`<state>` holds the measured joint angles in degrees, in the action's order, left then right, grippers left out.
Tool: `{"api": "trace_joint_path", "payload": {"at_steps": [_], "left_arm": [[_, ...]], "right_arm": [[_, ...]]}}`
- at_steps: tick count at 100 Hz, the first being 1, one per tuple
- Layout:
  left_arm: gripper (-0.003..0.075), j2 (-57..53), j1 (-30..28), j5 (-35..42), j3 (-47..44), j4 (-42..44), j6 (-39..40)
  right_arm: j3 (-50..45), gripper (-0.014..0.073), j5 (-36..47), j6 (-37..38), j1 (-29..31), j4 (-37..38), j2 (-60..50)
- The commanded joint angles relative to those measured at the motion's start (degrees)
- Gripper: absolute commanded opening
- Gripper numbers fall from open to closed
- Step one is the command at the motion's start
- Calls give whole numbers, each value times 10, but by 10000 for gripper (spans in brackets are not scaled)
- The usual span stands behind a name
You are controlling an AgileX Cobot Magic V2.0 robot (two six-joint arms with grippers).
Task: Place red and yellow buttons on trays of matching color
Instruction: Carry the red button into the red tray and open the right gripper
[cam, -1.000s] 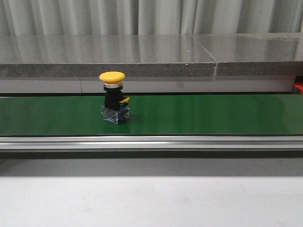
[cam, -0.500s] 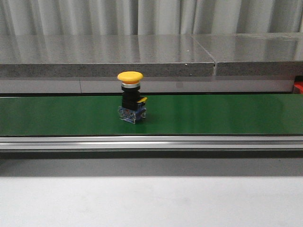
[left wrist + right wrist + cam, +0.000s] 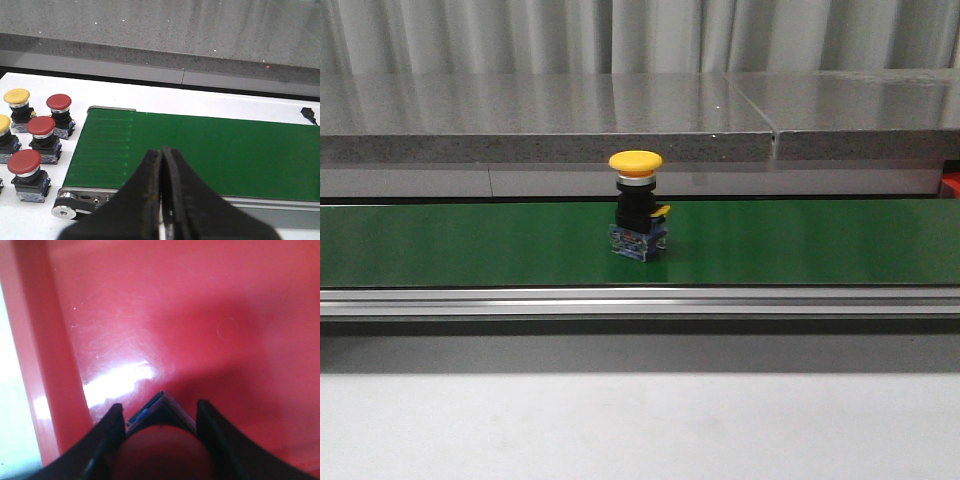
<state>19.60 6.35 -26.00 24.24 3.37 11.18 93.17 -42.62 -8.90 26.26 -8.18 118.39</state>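
My right gripper will let go of the red button [image 3: 160, 450] next. The button's blue base is at the bottom of the red tray, so the button would stay in the red tray.
A yellow button [image 3: 638, 205] with a black body and blue base stands upright on the green conveyor belt [image 3: 470, 245], near its middle. My right gripper [image 3: 160, 407] is shut on a red button [image 3: 160, 450] and holds it low over the floor of the red tray [image 3: 175, 315]. I cannot tell whether the button touches the tray. My left gripper [image 3: 162, 152] is shut and empty, above the near end of the belt [image 3: 225, 155]. Neither gripper shows in the front view. No yellow tray is in view.
Several spare red and yellow buttons stand on the white table beside the belt's end, among them a red one [image 3: 41, 127] and a yellow one [image 3: 16, 97]. A grey stone ledge [image 3: 620, 120] runs behind the belt. A red edge [image 3: 952, 185] shows at far right.
The yellow button has travelled to the right along the belt, still upright. Nothing else in the front view has moved.
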Motion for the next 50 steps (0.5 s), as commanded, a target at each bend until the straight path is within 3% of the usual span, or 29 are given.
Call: {"api": "trace_joint_path", "payload": {"at_steps": [1,23,50], "left_arm": [[-19,4,4,43,15,-1,0],[-19,4,4,43,15,-1,0],[-19,4,4,43,15,-1,0]], "right_arm": [[20,48,35,-7,3,-2,-29],[20,104,36,-7,3,-2,-23],[20,430,27,-7,3,-2,-19]]}}
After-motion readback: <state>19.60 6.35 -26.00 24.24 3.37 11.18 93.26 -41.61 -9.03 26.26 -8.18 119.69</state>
